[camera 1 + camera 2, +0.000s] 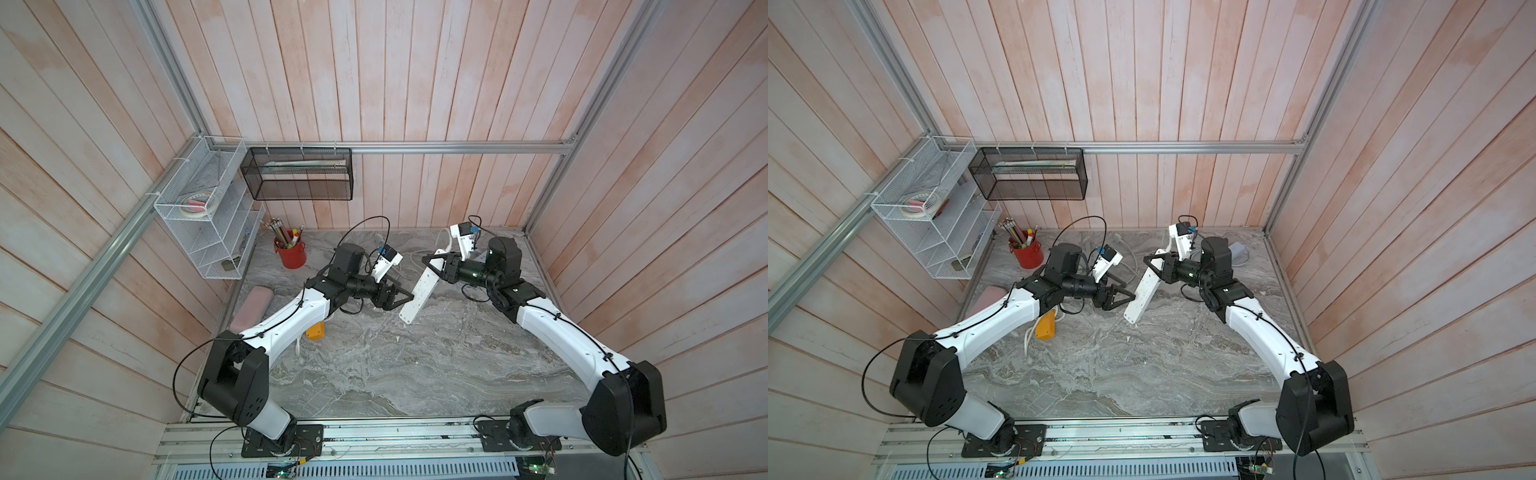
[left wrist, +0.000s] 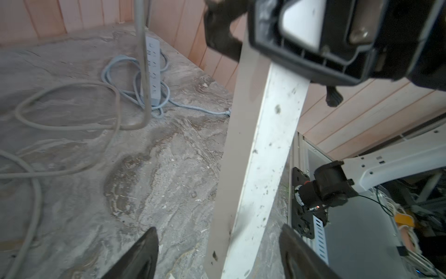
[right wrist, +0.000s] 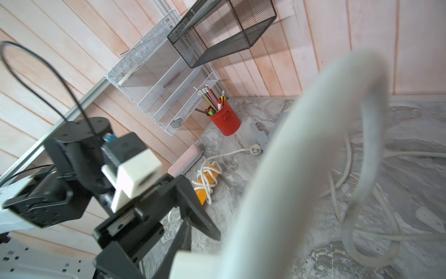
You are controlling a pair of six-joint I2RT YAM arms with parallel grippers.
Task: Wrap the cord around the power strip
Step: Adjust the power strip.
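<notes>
I will pick up the white power strip by its lower end (image 1: 409, 311) (image 2: 234, 246) with my left gripper next, so the cord stays free to wrap around the strip.
A long white power strip (image 1: 419, 291) hangs tilted over the marble table, its low end well above the surface. My right gripper (image 1: 433, 266) is shut on its upper end, seen close up in the left wrist view (image 2: 301, 41). My left gripper (image 1: 406, 297) stands open beside the strip's lower half. In the left wrist view the strip (image 2: 260, 157) runs between the two dark fingertips (image 2: 142, 253) and touches neither. The strip's white cord (image 2: 72, 125) lies in loose loops on the table behind it. A blurred bend of the cord (image 3: 301, 145) fills the right wrist view.
A grey-blue power strip (image 2: 153, 72) with its own cord lies at the back right. An orange strip (image 1: 315, 331) wound in white cord sits under my left arm, beside a pink case (image 1: 251, 309). A red pencil cup (image 1: 291, 253), white wire rack (image 1: 199, 216) and black mesh basket (image 1: 299, 174) line the back left.
</notes>
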